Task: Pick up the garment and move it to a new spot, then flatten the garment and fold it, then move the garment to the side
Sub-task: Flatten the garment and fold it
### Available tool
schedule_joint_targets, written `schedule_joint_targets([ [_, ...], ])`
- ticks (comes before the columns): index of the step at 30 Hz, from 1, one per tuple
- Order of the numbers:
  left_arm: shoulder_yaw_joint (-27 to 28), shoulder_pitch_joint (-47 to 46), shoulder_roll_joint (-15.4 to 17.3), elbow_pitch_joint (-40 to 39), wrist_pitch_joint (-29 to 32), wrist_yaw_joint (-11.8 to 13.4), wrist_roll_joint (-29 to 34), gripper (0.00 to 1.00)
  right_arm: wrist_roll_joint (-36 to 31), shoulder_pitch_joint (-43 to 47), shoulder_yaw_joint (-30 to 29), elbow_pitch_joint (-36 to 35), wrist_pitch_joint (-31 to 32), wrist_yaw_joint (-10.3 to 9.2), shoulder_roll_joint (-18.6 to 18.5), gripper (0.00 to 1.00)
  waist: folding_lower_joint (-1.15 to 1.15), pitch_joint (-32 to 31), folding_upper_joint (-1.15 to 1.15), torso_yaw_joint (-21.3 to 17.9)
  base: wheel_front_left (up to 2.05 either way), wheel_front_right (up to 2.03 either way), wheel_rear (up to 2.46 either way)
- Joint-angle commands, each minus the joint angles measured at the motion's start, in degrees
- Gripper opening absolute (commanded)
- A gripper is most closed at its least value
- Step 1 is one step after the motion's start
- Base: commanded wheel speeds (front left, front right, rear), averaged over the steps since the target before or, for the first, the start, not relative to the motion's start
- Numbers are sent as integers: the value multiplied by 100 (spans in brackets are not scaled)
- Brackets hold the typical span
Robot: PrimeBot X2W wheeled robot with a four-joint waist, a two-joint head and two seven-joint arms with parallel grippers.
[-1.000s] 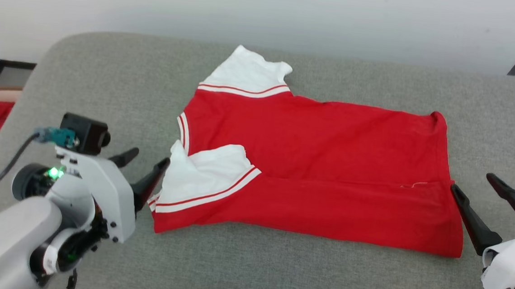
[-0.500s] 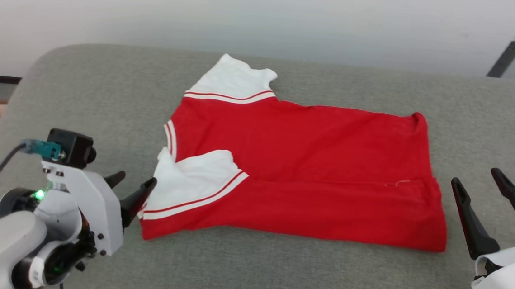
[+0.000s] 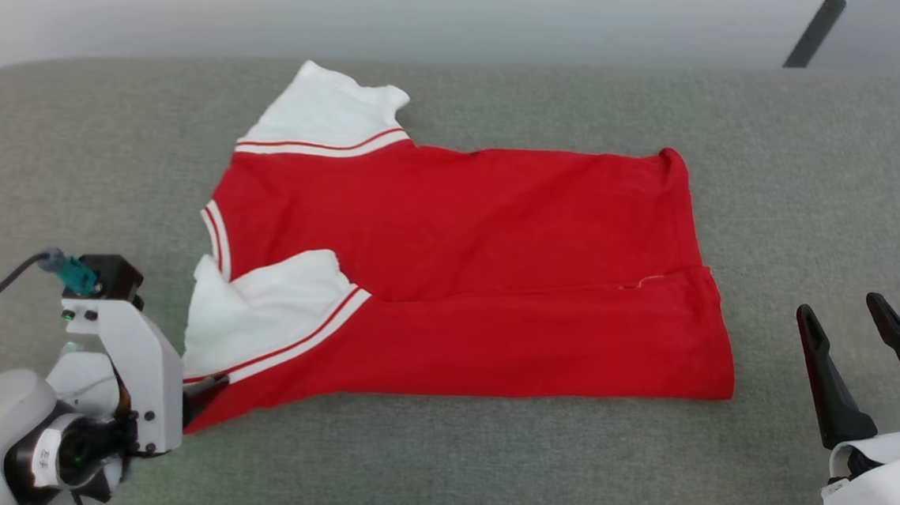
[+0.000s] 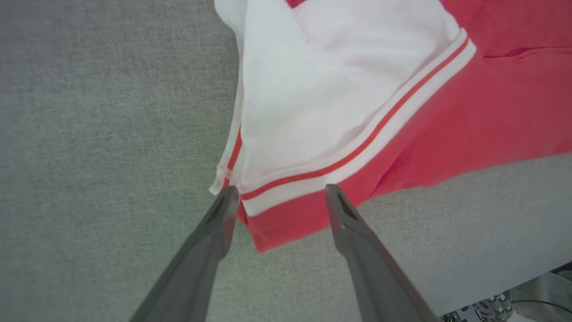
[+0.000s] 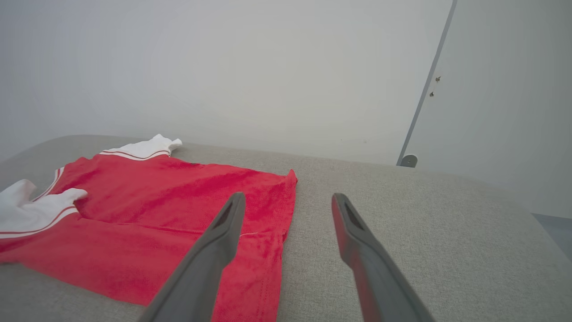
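Observation:
The jersey's edge bunches up at the striped trim at its sleeve corner (image 3: 197,381), while the jersey's red body (image 3: 507,342) lies flat. My left gripper should grab the jersey by that trim next.
The garment (image 3: 463,285), a red jersey with white sleeves and red-white striped trim, lies flat on the grey cushion (image 3: 482,476), its near long edge folded over. In the left wrist view my left gripper (image 4: 280,190) is open, its two tips straddling the striped trim at the near sleeve (image 4: 313,98) corner. From the head camera, one left fingertip (image 3: 207,390) shows at that corner, the rest hidden by the wrist. My right gripper (image 3: 840,307) is open, a short way right of the hem. From its wrist my right gripper (image 5: 288,197) has the garment (image 5: 156,210) to its left.
The grey cushion (image 5: 424,232) stretches wide on all sides of the jersey and curves down at its far edge. A pale wall rises behind it. A dark slanted bar (image 3: 810,32) stands at the back right.
The head camera has swung, shifting the whole picture left. My left gripper has slid from beside the sleeve to the garment's near left corner. My right gripper has drawn away from the hem.

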Motion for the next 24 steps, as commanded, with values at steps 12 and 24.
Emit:
schedule_joint_targets([
  [12,-248,-116,-385,1121,440,-220,-51,100,129,-104,-30,6,5,-6,134,100,0,364,0,-241,0,0,0],
  [24,-269,-244,-759,1497,531,-429,-115,0,377,-69,1,61,606,-6,101,100,0,403,0,-84,0,0,0],
])
